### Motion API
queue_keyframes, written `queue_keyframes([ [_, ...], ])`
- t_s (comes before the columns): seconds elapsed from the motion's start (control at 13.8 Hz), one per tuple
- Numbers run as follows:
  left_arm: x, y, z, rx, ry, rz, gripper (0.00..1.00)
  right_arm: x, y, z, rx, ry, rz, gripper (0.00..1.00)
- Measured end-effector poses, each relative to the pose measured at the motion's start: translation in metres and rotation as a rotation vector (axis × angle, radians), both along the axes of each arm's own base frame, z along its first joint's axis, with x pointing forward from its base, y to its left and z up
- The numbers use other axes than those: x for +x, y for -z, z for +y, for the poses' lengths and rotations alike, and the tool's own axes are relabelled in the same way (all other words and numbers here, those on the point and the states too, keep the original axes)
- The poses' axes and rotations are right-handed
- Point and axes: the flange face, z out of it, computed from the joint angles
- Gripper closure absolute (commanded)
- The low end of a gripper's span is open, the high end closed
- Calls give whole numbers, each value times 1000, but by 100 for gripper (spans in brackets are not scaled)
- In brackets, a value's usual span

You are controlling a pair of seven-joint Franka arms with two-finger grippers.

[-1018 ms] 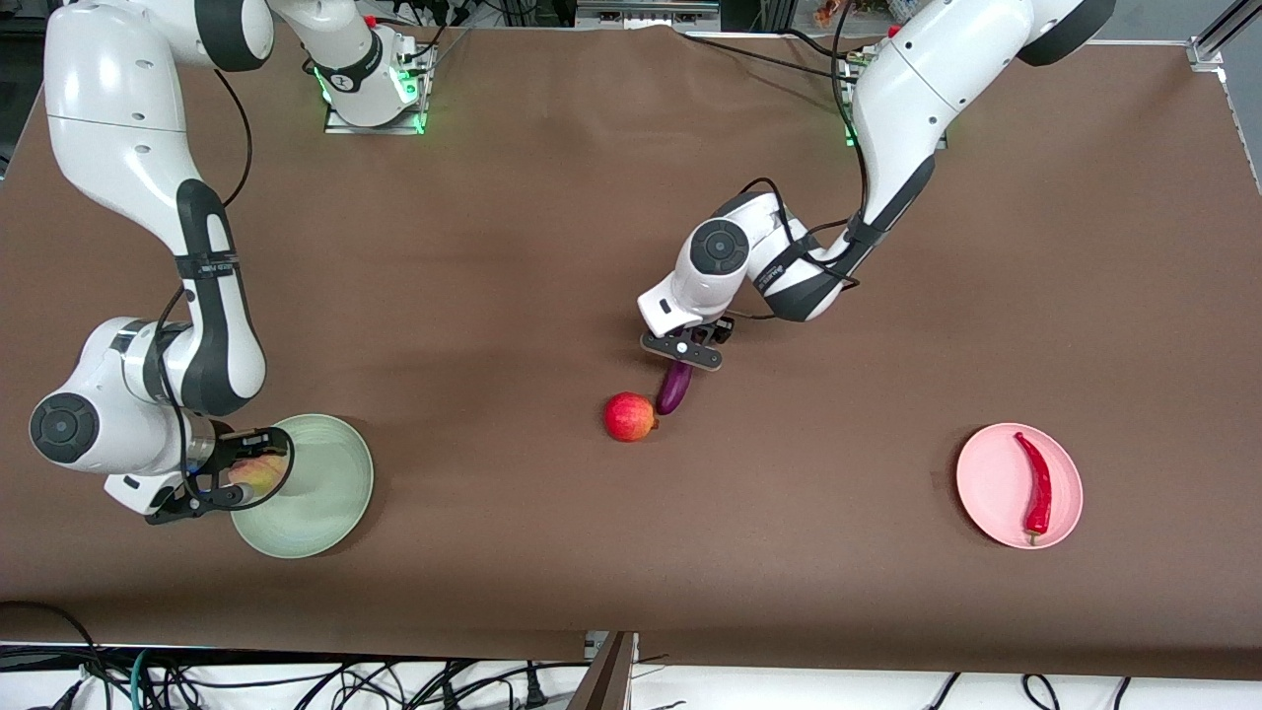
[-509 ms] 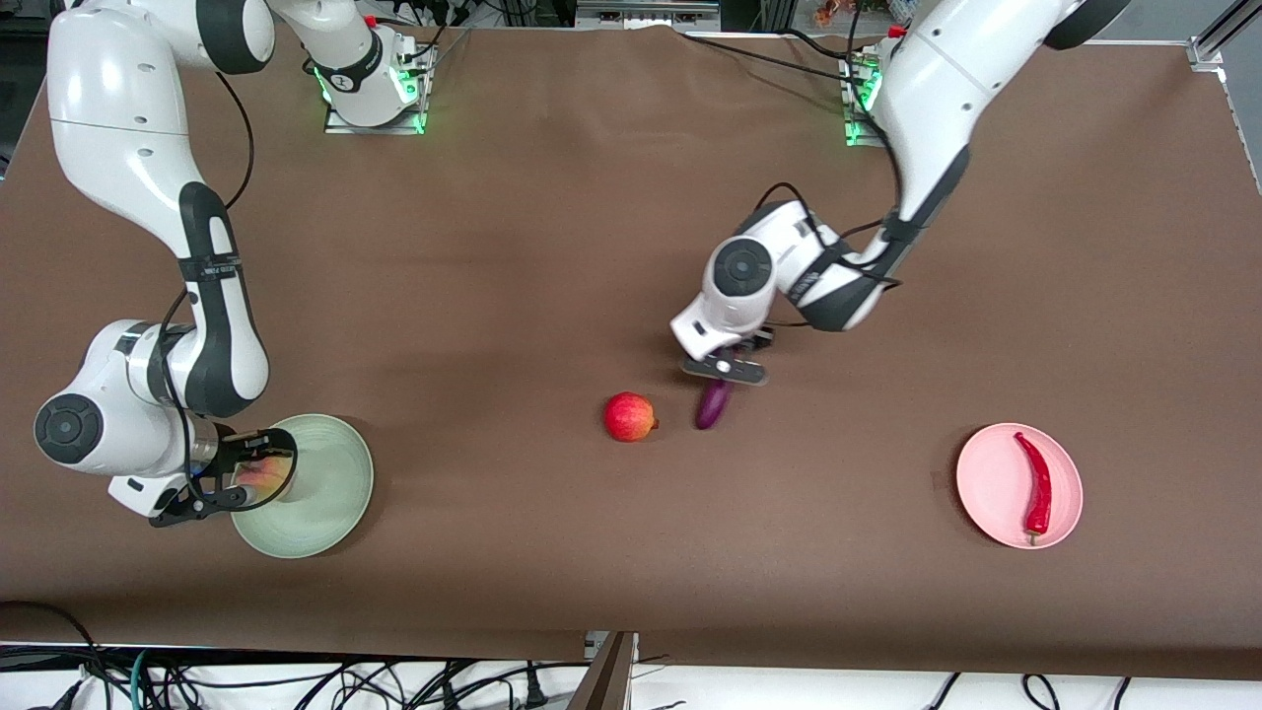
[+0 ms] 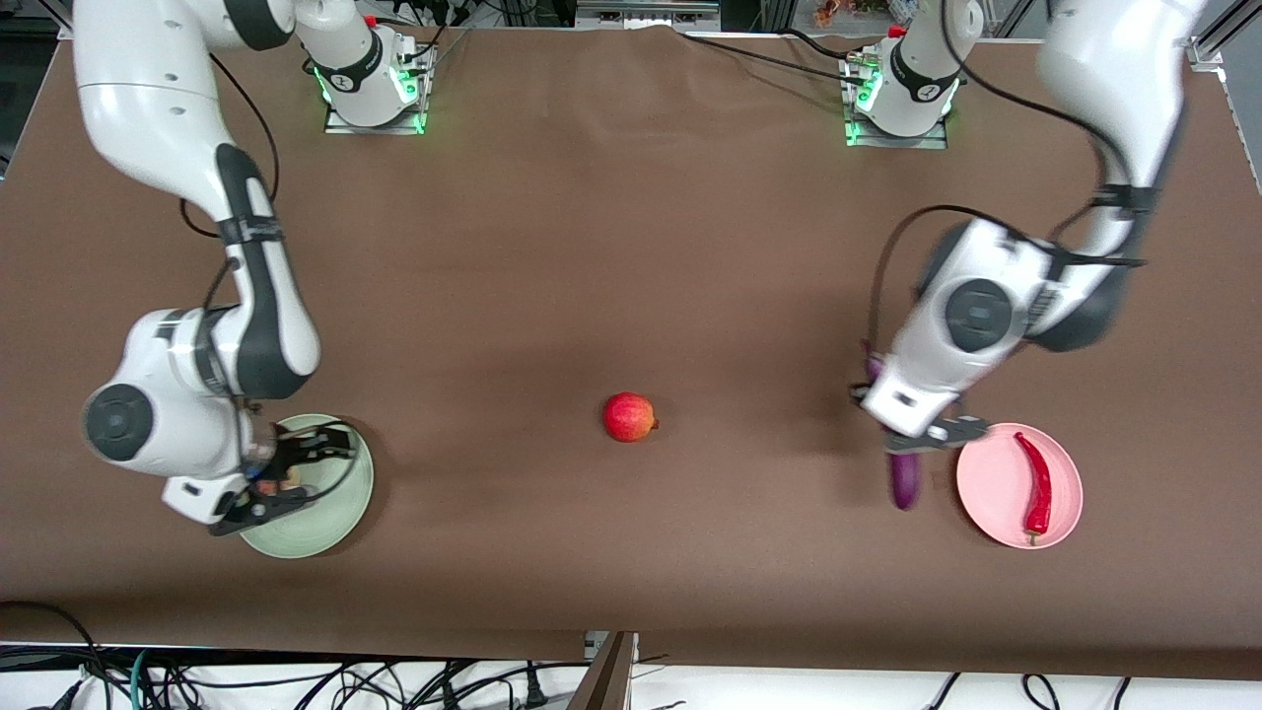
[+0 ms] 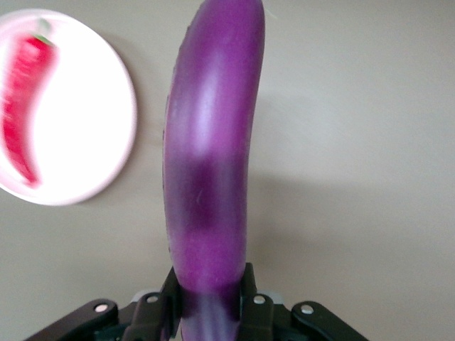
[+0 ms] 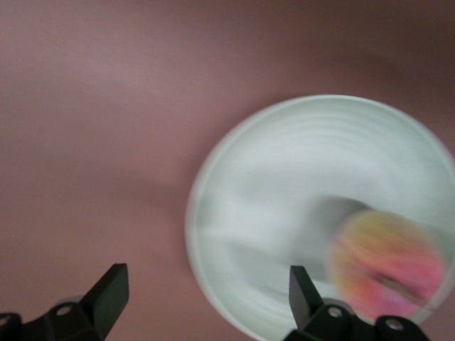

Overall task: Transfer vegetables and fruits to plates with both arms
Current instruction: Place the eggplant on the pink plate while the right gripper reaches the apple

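Observation:
My right gripper is going to grip the red apple by its round body [image 3: 628,416] next, so that I can add the apple to the green plate [image 3: 330,518].
My left gripper [image 3: 922,434] is shut on the thinner stem end of the purple eggplant [image 3: 904,485], which hangs over the table just beside the pink plate [image 3: 986,493]. In the left wrist view the eggplant [image 4: 213,142] sticks out from between the gripper's [image 4: 209,288] jaws, with the pink plate [image 4: 92,128] and the red chili [image 4: 25,106] alongside. The chili [image 3: 1037,481] lies on that plate. My right gripper [image 3: 286,475] is open over the rim of the green plate [image 3: 330,518]. The peach [image 5: 387,266] lies free on the green plate [image 5: 284,206], off to one side of the open gripper [image 5: 206,280]. The red apple [image 3: 629,416] sits mid-table.
Brown cloth covers the table. Both arm bases [image 3: 373,74] stand along its edge farthest from the front camera. Cables trail below the table's near edge.
The left arm carried the eggplant from beside the apple to the pink plate's edge. The right gripper opened, let go of the peach on the green plate and shifted.

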Motion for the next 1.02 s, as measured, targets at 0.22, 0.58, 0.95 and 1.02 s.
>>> queue_keyframes([
  [0.22,12,6,114,10,79,35,100,-25,-2,115,18,140,1,0],
  [0.58,9,82,188,-16,192,97,100,-70,-8,263,111,333,-122,0],
  [0.95,11,100,185,-32,201,82,100,-108,26,341,186,406,-170,0],
  [1.02,12,101,185,-33,202,73,100,-113,34,350,193,410,-173,0],
])
